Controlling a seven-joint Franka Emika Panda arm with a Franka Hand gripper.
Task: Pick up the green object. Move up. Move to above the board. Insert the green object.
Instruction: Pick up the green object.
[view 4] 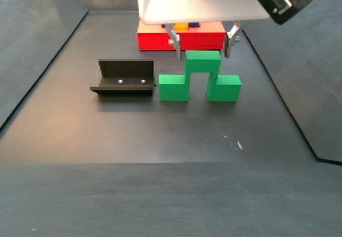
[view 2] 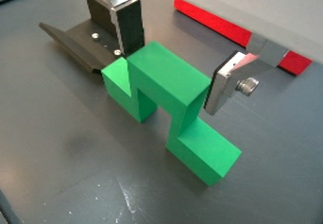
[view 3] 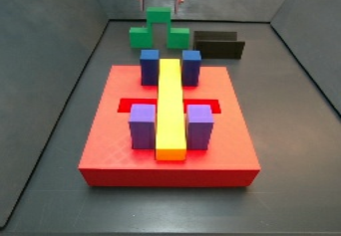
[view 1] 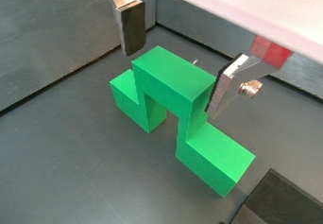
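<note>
Next, my gripper grips the green object by its raised middle cube (view 3: pixel 160 15) and leaves the lower cubes free to go into the board (view 3: pixel 120 140).
The green object (view 4: pixel 201 77) stands on the dark floor beside the fixture, off the end of the board, its raised middle cube flanked by two lower cubes. My gripper (view 4: pixel 201 39) is open and lowered over it, one finger on each side of the middle cube (view 1: pixel 171 88). In both wrist views one finger (view 2: pixel 127 29) stands clear of the cube with a visible gap, while the opposite finger (view 2: pixel 222 84) sits close beside the cube's far face. Nothing is clamped. The board (view 3: pixel 120 140) is a red slab carrying blue and purple blocks and a long yellow bar (view 3: pixel 170 109).
The fixture (view 4: pixel 123 79) stands on the floor close beside the green object, also seen as the fixture (view 2: pixel 78 41) near one finger. Grey walls enclose the floor. The board's red edge (view 2: pixel 225 25) lies just beyond the gripper.
</note>
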